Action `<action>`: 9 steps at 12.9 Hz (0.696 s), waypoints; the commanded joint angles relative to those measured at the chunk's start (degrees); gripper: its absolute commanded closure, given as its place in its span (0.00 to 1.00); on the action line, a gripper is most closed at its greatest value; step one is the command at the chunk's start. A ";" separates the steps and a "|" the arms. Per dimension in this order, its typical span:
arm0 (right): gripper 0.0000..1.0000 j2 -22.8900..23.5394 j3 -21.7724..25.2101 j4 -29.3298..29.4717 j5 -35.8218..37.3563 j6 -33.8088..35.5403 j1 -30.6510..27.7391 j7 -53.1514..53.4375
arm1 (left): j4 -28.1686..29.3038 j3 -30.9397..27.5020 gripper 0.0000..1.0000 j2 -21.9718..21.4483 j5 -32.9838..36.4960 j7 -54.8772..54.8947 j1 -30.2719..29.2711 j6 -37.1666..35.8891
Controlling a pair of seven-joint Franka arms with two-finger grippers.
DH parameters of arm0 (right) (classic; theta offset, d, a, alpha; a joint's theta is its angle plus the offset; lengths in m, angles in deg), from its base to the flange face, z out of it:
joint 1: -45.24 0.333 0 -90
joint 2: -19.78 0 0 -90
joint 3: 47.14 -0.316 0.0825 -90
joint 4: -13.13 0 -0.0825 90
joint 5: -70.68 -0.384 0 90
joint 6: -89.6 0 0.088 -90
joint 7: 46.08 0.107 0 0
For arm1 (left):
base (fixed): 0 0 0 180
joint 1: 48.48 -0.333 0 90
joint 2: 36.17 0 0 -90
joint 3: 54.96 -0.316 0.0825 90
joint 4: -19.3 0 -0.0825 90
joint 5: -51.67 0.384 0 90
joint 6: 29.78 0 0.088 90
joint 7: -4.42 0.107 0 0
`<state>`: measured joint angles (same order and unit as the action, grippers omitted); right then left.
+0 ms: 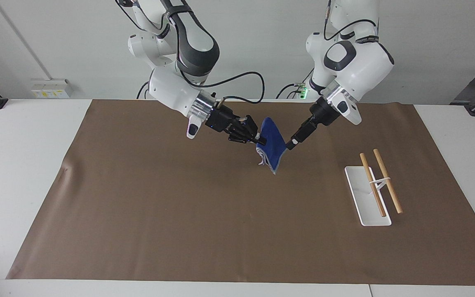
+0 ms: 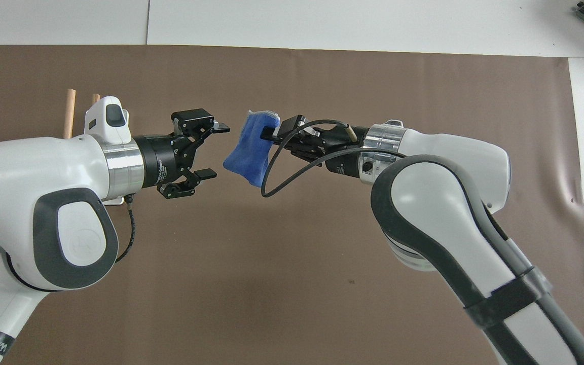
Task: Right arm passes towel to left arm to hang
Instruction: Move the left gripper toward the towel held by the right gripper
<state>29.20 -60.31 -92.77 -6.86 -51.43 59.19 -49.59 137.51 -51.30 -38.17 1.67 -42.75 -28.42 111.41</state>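
I will reach for the towel with my left gripper and grab it by its loose side, because my right gripper's fingers already fill the towel's opposite edge.
The blue towel hangs in the air over the middle of the brown mat, held by one edge. It also shows in the overhead view. My right gripper is shut on that edge. My left gripper is level with the towel's free side, fingers open wide. Its fingertips stand just short of the cloth, with a small gap in the overhead view.
A white tray with two wooden rods stands on the mat toward the left arm's end. In the overhead view the left arm covers most of it; only the rod tips show.
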 commanded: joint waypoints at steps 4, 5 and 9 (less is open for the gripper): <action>1.00 0.51 -0.28 0.78 -0.41 -0.03 -0.24 -1.85 | 5.45 -0.76 0.29 -1.08 -11.51 -5.92 4.55 12.00; 1.00 0.51 -0.28 0.69 -0.41 -0.03 -0.24 -1.85 | 5.54 -0.76 0.35 -1.08 -13.01 -5.92 4.64 12.70; 1.00 0.51 -0.28 0.69 -0.41 -0.21 -0.24 -1.85 | 5.46 -0.76 1.00 -0.90 -14.78 -6.18 5.17 14.12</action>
<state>29.21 -60.30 -92.75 -6.86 -51.43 59.19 -49.66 141.73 -51.34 -38.19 -11.63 -48.13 -24.72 123.67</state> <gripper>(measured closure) 0.925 0.652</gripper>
